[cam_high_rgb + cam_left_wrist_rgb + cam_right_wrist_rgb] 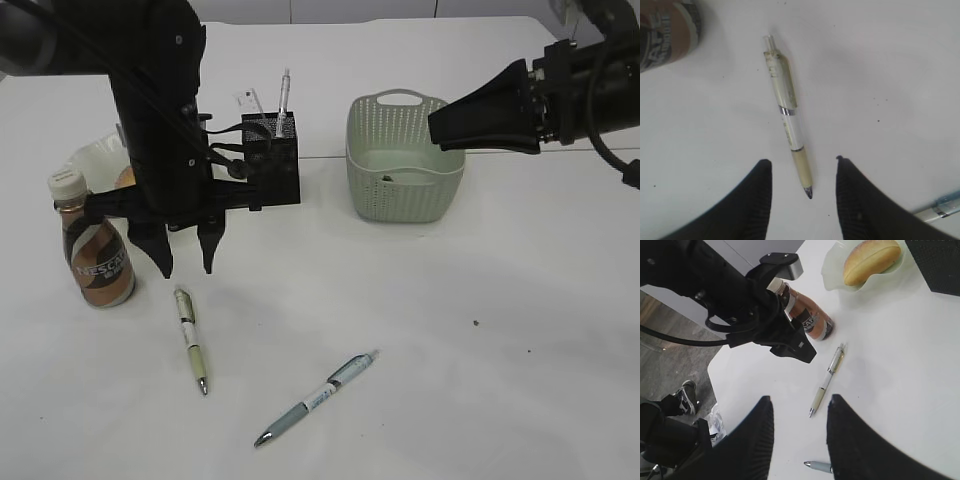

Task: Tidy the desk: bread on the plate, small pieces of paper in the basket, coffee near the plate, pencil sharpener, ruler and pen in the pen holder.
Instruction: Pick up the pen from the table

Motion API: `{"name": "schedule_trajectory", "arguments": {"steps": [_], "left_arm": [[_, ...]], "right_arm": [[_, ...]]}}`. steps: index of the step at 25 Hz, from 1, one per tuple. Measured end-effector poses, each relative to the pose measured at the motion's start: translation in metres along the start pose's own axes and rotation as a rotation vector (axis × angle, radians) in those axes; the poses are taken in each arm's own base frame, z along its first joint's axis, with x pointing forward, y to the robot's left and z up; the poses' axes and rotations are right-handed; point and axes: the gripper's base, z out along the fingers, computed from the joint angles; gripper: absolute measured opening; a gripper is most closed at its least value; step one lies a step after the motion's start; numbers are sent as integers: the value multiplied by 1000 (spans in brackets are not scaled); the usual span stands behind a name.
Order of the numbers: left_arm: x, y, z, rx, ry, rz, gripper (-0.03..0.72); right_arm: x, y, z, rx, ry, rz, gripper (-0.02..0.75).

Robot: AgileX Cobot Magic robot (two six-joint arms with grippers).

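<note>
My left gripper will next grab the pale yellow pen by its white middle band [190, 335] to keep both ends balanced.
A cream-and-white pen [190, 340] lies on the desk [450, 350]. My left gripper [188, 262] hangs open just above its upper end. In the left wrist view the pen [787, 115] points its tip between the open fingers, at my left gripper [802, 162]. A blue-grey pen [315, 398] lies further forward. The black pen holder [270, 160] holds a silver pen and a pale flat strip. The coffee [95, 245] stands at the left. The bread [871, 260] rests on the plate [835, 270]. My right gripper [799, 402] is open and empty, raised beside the basket [405, 155]. No pencil sharpener shows.
The left arm hides most of the plate in the exterior view. A small dark scrap lies inside the basket. A seam runs across the desk behind the basket. The desk's left edge drops off beyond the coffee bottle [810, 320].
</note>
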Motion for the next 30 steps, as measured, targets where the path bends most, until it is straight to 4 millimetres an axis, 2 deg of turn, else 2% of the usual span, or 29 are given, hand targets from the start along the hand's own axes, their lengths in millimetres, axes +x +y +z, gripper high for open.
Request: {"name": "schedule_trajectory", "arguments": {"steps": [10, 17, 30], "left_arm": [[-5, 6, 3, -12, -7, -22, 317], [1, 13, 20, -57, 44, -25, 317], [0, 11, 39, -72, 72, -27, 317]], "right_arm": [[-3, 7, -4, 3, -9, -20, 265], [-3, 7, -4, 3, -9, -19, 265], [-3, 7, -4, 3, -9, -18, 265]]}}
